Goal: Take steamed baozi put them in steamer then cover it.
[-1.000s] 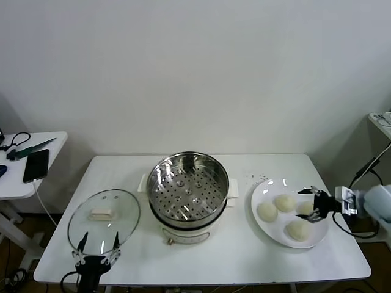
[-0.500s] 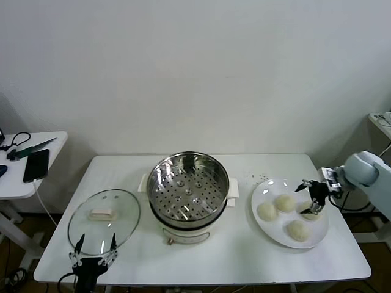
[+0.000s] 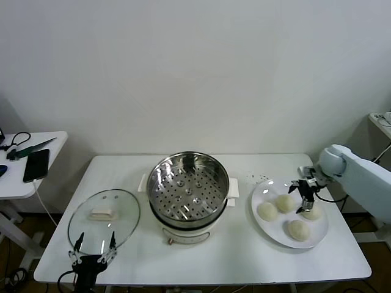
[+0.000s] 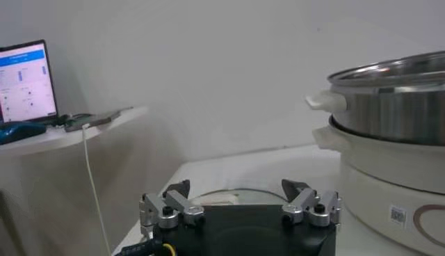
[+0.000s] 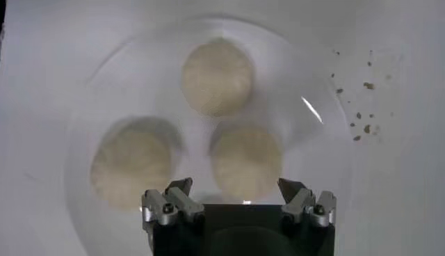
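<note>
I will fill the steamer [image 3: 188, 186] with the baozi nearest the crumbs, so next I will grab it by its rounded sides with my right gripper.
Four cream-white baozi lie on a white plate [image 3: 274, 234] at the table's right: one to the left [image 3: 267, 211], one farther back [image 3: 285, 202], one in front [image 3: 299, 229], one to the right [image 3: 312, 213]. My right gripper [image 3: 305, 199] hangs open and empty just above the plate, between the back and right buns. Its wrist view shows three buns, the nearest [image 5: 247, 161] lying just ahead of the open gripper [image 5: 235, 188]. The steel steamer [image 3: 188, 186] stands empty at mid-table. The glass cover [image 3: 104, 220] lies flat to its left. My left gripper [image 3: 93, 245] is open at the table's front edge by the cover.
Dark crumbs [image 3: 259, 178] lie on the table behind the plate. A side table [image 3: 27, 160] at the far left holds a phone and cables. The left wrist view shows the steamer [image 4: 389, 97] on its white pot base [image 4: 389, 181] and a laptop [image 4: 26, 80].
My right arm has moved a little back and leftward and down, keeping its open gripper over the plate's right side. The buns, steamer and cover have not moved.
</note>
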Tool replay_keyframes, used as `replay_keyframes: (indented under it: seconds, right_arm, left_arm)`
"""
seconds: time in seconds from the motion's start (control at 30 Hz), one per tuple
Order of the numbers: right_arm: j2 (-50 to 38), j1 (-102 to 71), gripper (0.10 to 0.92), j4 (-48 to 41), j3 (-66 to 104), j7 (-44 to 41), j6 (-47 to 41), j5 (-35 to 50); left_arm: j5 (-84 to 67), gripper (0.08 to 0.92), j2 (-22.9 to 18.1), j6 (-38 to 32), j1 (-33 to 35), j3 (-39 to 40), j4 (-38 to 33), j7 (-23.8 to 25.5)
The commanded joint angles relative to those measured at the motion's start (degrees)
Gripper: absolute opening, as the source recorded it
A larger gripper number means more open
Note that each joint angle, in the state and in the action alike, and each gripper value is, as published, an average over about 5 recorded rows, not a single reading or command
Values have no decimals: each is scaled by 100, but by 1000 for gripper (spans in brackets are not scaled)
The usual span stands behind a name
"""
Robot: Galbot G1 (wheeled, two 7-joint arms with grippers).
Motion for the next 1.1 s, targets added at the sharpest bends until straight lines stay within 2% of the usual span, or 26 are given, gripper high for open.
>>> replay_keyframes:
  seconds: [0.03, 0.47, 0.73, 0.9, 1.1]
  right_arm:
    - [486, 62, 823, -450, -149, 19, 104, -304]
    - [564, 1, 815, -525, -99, 2, 217, -494]
    - [520, 21, 670, -486, -87, -21, 287, -495]
    - [493, 266, 654, -460, -137, -37, 456, -342]
    - [523, 1550, 654, -212, -944, -205, 921, 239]
  left_arm:
    - [-10, 823, -1, 17, -24, -13, 47, 5]
    - [-10, 823, -5, 10, -38, -9, 85, 7]
    - [-11, 823, -3, 5, -19, -6, 78, 6]
    - [-16, 823, 2, -4, -2, -9, 71, 7]
    - [-20, 823, 4, -16, 21, 0, 68, 9]
